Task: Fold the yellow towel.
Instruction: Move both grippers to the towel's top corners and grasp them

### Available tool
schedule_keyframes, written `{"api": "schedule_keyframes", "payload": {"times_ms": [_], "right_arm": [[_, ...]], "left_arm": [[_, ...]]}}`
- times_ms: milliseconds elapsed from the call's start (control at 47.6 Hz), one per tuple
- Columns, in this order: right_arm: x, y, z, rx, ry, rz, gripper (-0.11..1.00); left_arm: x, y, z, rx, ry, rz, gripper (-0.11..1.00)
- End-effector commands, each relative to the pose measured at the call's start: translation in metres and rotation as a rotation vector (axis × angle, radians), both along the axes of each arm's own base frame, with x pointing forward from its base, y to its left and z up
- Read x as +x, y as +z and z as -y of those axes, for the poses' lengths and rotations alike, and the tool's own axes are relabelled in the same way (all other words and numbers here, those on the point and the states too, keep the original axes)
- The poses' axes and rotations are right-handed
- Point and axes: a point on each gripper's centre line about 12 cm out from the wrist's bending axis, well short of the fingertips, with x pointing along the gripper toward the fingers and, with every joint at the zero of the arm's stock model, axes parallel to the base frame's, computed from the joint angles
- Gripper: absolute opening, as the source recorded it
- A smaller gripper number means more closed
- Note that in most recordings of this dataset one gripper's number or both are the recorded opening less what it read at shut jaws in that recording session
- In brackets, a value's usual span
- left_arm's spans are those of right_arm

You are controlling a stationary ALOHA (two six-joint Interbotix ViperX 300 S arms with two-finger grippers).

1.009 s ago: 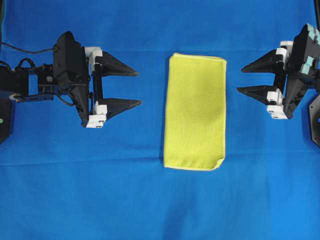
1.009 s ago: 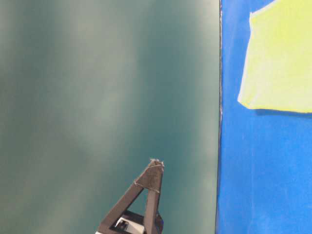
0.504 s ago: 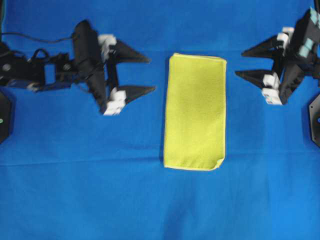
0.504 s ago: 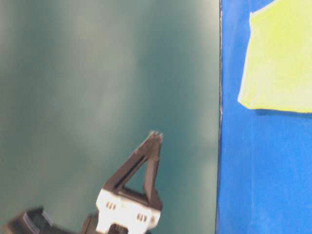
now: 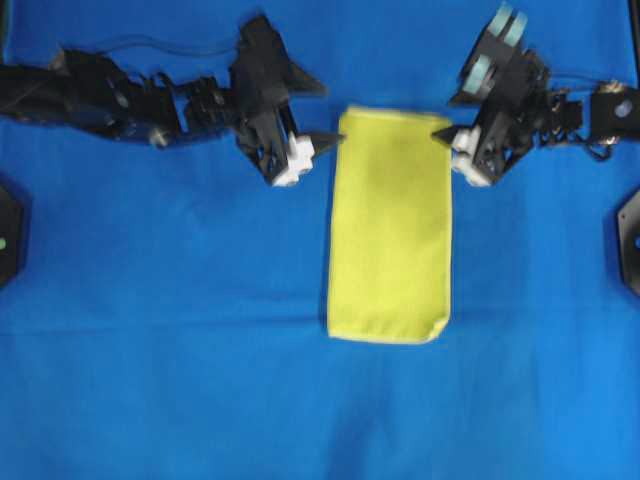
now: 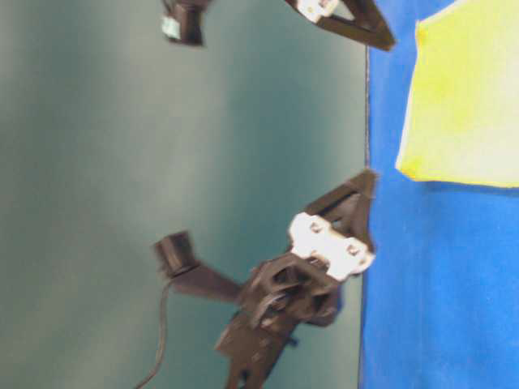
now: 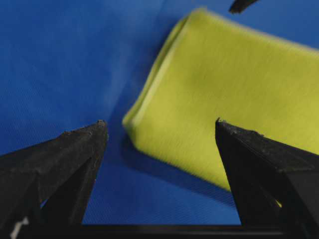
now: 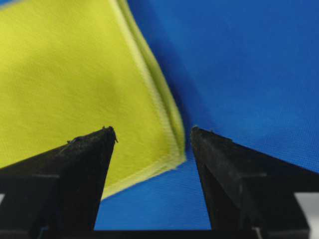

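Note:
The robot needs to grab the yellow towel by the hem corner (image 5: pixel 346 116) with its left gripper next, since the towel's layered edge stands up there while its broad side lies flat.
The yellow towel (image 5: pixel 390 225) lies flat on the blue cloth as a tall, narrow folded rectangle. My left gripper (image 5: pixel 331 116) is open at the towel's far left corner, with one fingertip right at the hem. My right gripper (image 5: pixel 445 120) is open at the far right corner. In the left wrist view the towel's (image 7: pixel 224 84) corner sits between and ahead of the spread fingers of the gripper (image 7: pixel 160 124). In the right wrist view the towel's (image 8: pixel 65 74) hemmed corner lies between the fingers of the gripper (image 8: pixel 152 130). Neither gripper holds anything.
The blue cloth (image 5: pixel 200 400) covers the whole table. Black arm mounts stand at the left edge (image 5: pixel 8 240) and right edge (image 5: pixel 630 240). In the table-level view the towel (image 6: pixel 470 97) shows beside a green wall (image 6: pixel 97 162).
Both grippers have moved from the towel's sides inward and toward the far end. They now sit at its two far corners, still open. The towel has not moved.

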Motion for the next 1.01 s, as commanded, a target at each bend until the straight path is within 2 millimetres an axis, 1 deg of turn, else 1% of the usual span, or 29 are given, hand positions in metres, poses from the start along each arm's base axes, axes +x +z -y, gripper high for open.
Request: {"api": "schedule_keyframes", "payload": {"times_ms": [0,147,231,336,420,504,567,609,651,672,756,798,841,862,988], "right_arm": [[0.007,-0.001,0.008,-0.009,-0.008,-0.012,0.63],[0.005,-0.015,0.016,0.01,-0.031,-0.05,0.63],[0.003,-0.024,0.021,0.024,-0.045,-0.065,0.63],[0.002,-0.033,0.025,0.041,-0.054,-0.073,0.63],[0.003,-0.036,0.028,0.049,-0.056,-0.068,0.63],[0.004,-0.037,0.028,0.049,-0.052,-0.069,0.62],[0.003,-0.038,0.027,0.05,-0.052,-0.071,0.58],[0.003,-0.038,0.027,0.051,-0.051,-0.071,0.5],[0.003,-0.038,0.026,0.051,-0.047,-0.065,0.41],[0.003,-0.038,0.026,0.052,-0.046,-0.064,0.35],[0.003,-0.037,0.025,0.054,-0.039,-0.05,0.11],[0.004,-0.037,0.024,0.057,-0.039,-0.043,0.04],[0.004,-0.036,0.024,0.057,-0.037,-0.041,0.04],[0.004,-0.036,0.024,0.057,-0.037,-0.041,0.04],[0.003,-0.036,0.024,0.061,-0.048,-0.039,0.04]], "left_arm": [[0.008,0.002,-0.013,0.01,0.021,0.019,0.83],[0.014,-0.023,-0.028,-0.001,0.046,-0.021,0.83],[0.015,-0.031,-0.035,-0.006,0.06,-0.034,0.83],[0.017,-0.036,-0.042,-0.008,0.073,-0.038,0.83],[0.018,-0.038,-0.043,-0.005,0.073,-0.039,0.82],[0.019,-0.039,-0.044,-0.006,0.072,-0.044,0.79],[0.02,-0.041,-0.041,-0.007,0.064,-0.053,0.71],[0.02,-0.042,-0.039,-0.007,0.058,-0.063,0.62],[0.02,-0.043,-0.036,-0.002,0.048,-0.072,0.52],[0.02,-0.043,-0.035,0.002,0.042,-0.074,0.44],[0.022,-0.044,-0.029,0.026,0.012,-0.087,0.21],[0.023,-0.043,-0.026,0.037,-0.001,-0.092,0.11],[0.024,-0.043,-0.024,0.045,-0.01,-0.095,0.03],[0.024,-0.043,-0.024,0.046,-0.011,-0.095,0.02],[0.025,-0.039,-0.025,0.055,-0.014,-0.095,0.02]]}}
